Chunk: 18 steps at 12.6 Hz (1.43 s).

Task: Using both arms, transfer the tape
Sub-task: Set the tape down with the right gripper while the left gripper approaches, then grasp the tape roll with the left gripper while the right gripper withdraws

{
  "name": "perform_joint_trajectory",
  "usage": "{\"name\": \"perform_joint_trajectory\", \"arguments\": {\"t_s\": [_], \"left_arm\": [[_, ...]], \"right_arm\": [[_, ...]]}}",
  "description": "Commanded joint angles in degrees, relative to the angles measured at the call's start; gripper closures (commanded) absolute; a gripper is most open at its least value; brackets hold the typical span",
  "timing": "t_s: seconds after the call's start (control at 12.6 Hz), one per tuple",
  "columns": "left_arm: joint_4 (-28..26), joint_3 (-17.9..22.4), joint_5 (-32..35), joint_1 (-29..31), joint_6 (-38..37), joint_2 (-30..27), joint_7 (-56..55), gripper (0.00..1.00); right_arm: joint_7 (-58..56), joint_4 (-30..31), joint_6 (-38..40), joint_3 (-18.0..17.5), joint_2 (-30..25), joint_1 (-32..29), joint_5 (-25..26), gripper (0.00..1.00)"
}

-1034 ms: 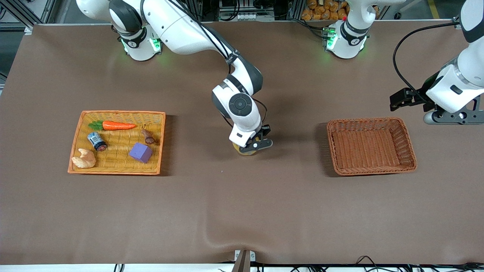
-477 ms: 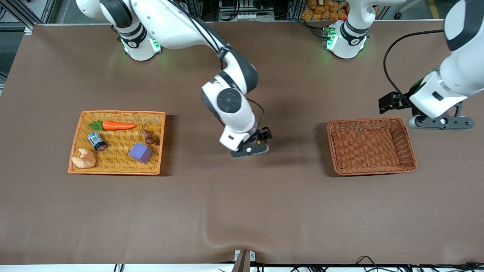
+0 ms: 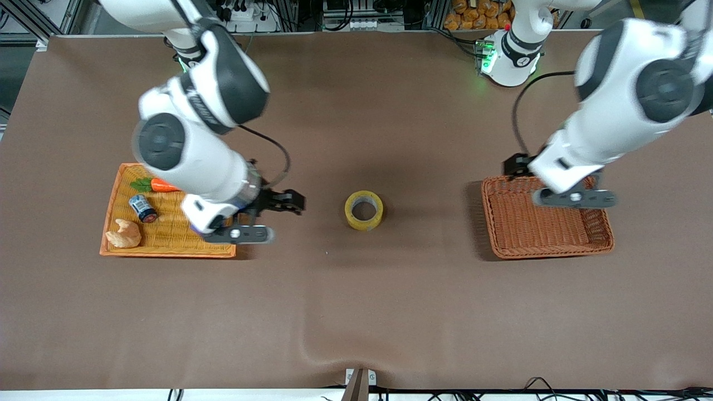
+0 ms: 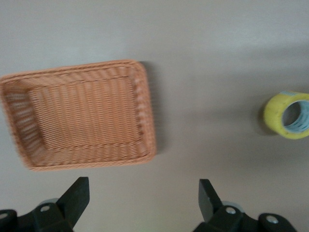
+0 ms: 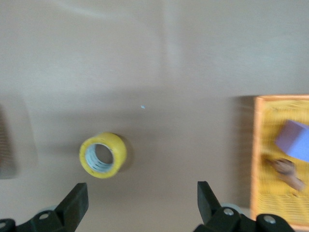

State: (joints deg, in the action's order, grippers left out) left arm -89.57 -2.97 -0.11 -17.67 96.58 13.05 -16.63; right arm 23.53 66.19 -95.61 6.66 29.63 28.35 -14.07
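Note:
The left gripper grabs the tape by its ring side (image 3: 376, 213) next, to transfer the tape into the brown wicker basket (image 3: 551, 252).
The tape (image 3: 364, 210), a yellow roll with a grey-white core hole, lies free on the brown table midway between the tray and the basket. It shows in the right wrist view (image 5: 103, 155) and the left wrist view (image 4: 288, 115) too. My right gripper (image 3: 238, 234) is open and empty, up in the air over the edge of the orange tray (image 3: 167, 253) that faces the tape; its fingers stand wide apart in its wrist view (image 5: 141, 208). My left gripper (image 3: 574, 197) is open and empty over the brown wicker basket (image 3: 551, 252); its wrist view (image 4: 142, 203) shows bare table between its fingers.
The tray holds a carrot (image 3: 165, 185), a small dark jar (image 3: 142, 208), a ginger root (image 3: 123, 234), a purple cube (image 5: 294, 140) and a small brown piece (image 5: 287, 171). The basket (image 4: 149, 121) has nothing in it. The cloth has a fold (image 3: 334, 356) at the front edge.
The right gripper let go of the tape, rose and swung to the tray's edge. The tape now lies uncovered. The left arm moved from the table's end to over the basket.

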Motion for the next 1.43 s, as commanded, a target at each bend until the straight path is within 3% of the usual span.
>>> {"name": "perform_joint_trajectory", "arguments": {"t_s": [0.0, 0.24, 0.4, 0.72, 1.35], "left_arm": [[0.18, 0.60, -0.85, -5.69, 5.35, 5.39, -5.59, 0.00], [0.35, 0.60, -0.77, -11.23, 12.99, 10.84, -12.52, 0.00], [0.80, 0.51, -0.85, -13.87, 19.22, 15.06, -17.18, 0.00], [3.68, 0.60, -0.77, -18.44, 29.26, 24.54, -26.33, 0.00], [5.02, 0.60, -0.59, -21.70, 34.20, 31.77, -27.66, 0.00]], "right_arm": [[-0.76, 9.98, 0.78, 0.98, -9.56, -0.92, 5.17, 0.00], [-2.43, 19.82, 0.96, 2.40, -20.54, -2.84, 8.86, 0.00], [-8.72, 22.22, 2.18, 2.40, -24.61, -6.26, 10.38, 0.00], [-17.43, 20.21, 6.83, 0.73, -25.50, -16.90, 10.20, 0.00], [-21.51, 15.02, 17.82, 0.82, -27.17, -22.72, 13.27, 0.00]]}}
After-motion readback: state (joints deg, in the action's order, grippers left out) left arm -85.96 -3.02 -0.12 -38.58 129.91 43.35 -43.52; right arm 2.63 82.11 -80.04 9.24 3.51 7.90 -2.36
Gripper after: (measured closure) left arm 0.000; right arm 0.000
